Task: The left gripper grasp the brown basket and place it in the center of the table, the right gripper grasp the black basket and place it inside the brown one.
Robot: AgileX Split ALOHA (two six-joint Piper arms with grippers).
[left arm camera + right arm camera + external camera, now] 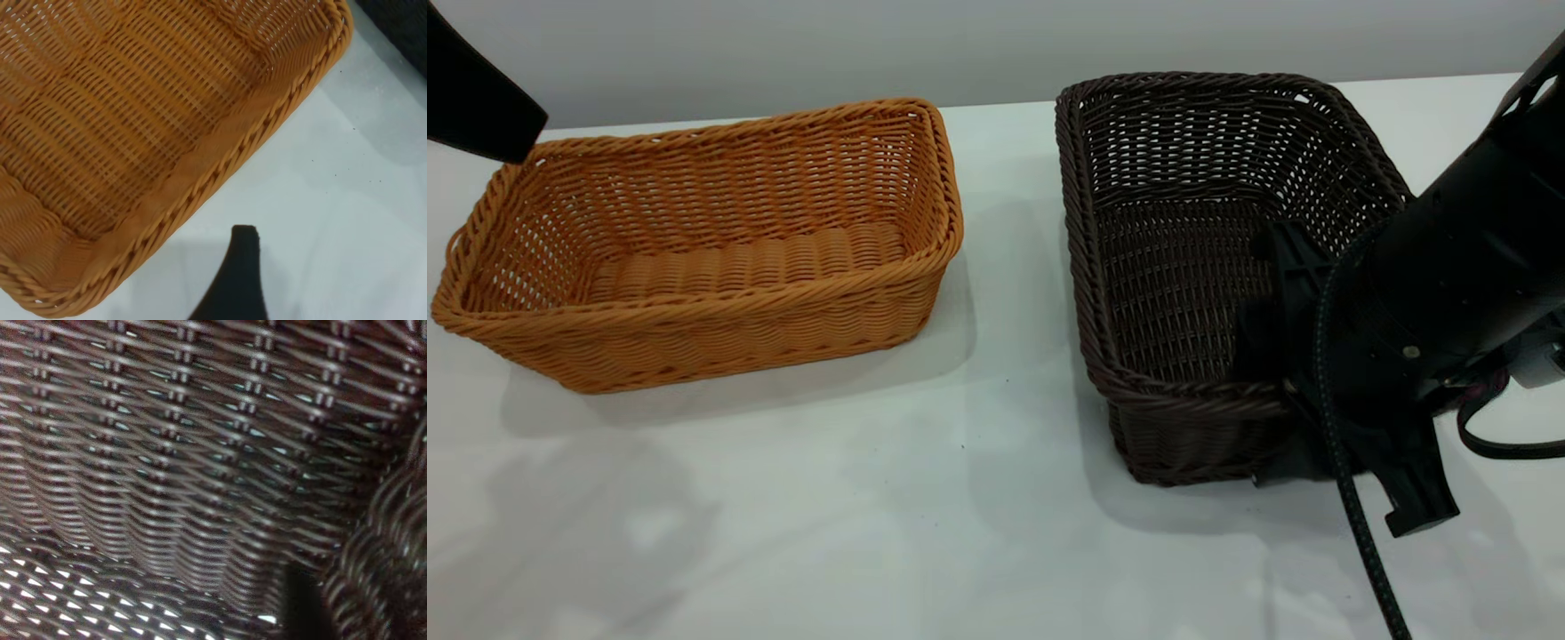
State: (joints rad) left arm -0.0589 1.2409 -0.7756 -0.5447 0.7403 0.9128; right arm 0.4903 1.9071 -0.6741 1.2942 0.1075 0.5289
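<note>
I need to grab the brown basket by its long side's rim (699,313) (207,177) with my left gripper next. Then I can place it in the center of the table.
The brown basket (703,258) stands on the left of the white table (960,498), and the black basket (1209,258) on the right, both upright and empty. My left gripper (327,273) hovers above the table just outside the brown basket's (133,120) rim. One black finger (237,280) shows and the other is out of frame. In the exterior view only a dark part of that arm (471,98) shows at the upper left. My right gripper (1316,418) is open and straddles the black basket's near right rim, with one finger (300,600) inside the weave (200,453).
A gap of bare table separates the two baskets. A braided black cable (1360,533) hangs from the right arm down to the front edge. A grey wall runs behind the table.
</note>
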